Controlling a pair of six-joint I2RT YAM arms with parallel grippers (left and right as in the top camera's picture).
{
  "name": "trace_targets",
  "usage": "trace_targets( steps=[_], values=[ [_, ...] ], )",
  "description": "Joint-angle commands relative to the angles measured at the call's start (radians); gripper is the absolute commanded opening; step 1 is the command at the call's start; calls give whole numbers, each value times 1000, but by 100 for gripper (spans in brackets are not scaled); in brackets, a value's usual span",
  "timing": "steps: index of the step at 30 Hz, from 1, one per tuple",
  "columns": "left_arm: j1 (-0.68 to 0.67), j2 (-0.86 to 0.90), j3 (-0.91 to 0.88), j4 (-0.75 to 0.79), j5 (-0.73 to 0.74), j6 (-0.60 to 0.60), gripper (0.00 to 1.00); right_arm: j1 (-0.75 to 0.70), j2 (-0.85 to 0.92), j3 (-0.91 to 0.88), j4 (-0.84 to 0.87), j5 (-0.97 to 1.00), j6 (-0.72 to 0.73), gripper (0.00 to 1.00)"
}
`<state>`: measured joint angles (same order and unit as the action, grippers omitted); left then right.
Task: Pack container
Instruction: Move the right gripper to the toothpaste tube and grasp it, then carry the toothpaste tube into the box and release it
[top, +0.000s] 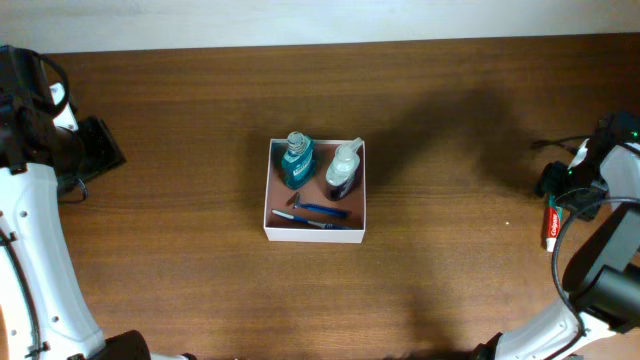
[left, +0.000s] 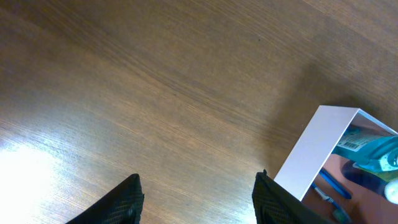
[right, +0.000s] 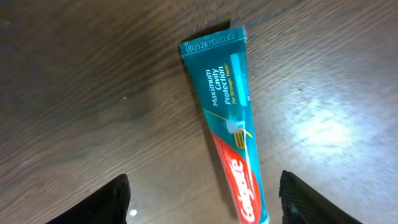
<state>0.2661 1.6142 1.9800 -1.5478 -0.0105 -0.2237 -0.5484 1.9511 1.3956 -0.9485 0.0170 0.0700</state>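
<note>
The toothpaste tube needs to be laid flat in the container. My right gripper should grab it next, across its long edges at the red part.
The container, a shallow square box with white walls and a pinkish-brown inside, stands mid-table. It holds a teal bottle, a clear bottle with a dark base and a blue razor. Its white wall shows at the right of the left wrist view. A teal and red toothpaste tube lies flat on the wood between my open right gripper's fingers; it also shows at the far right of the overhead view. My left gripper is open and empty over bare wood, left of the container.
The brown wooden table runs to a pale back edge at the top of the overhead view. A black cable trails by the right arm. The left arm's black wrist and gripper sit at the far left.
</note>
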Motion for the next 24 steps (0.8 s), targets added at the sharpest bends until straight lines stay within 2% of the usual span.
trace_targets(
  steps=[1, 15, 18, 21, 24],
  values=[
    [3, 7, -4, -1, 3, 17, 58, -6, 61, -6, 3, -2, -10, 70],
    [3, 7, -4, 0, 3, 17, 57, -107, 120, -87, 56, -45, -9, 68],
    [3, 7, -4, 0, 3, 17, 57, -106, 120, -87, 56, -56, -9, 60],
    [3, 7, -4, 0, 3, 17, 57, -106, 120, -87, 57, -63, -9, 43],
    [3, 7, -4, 0, 3, 17, 57, -106, 120, -87, 57, -63, -9, 29]
  ],
)
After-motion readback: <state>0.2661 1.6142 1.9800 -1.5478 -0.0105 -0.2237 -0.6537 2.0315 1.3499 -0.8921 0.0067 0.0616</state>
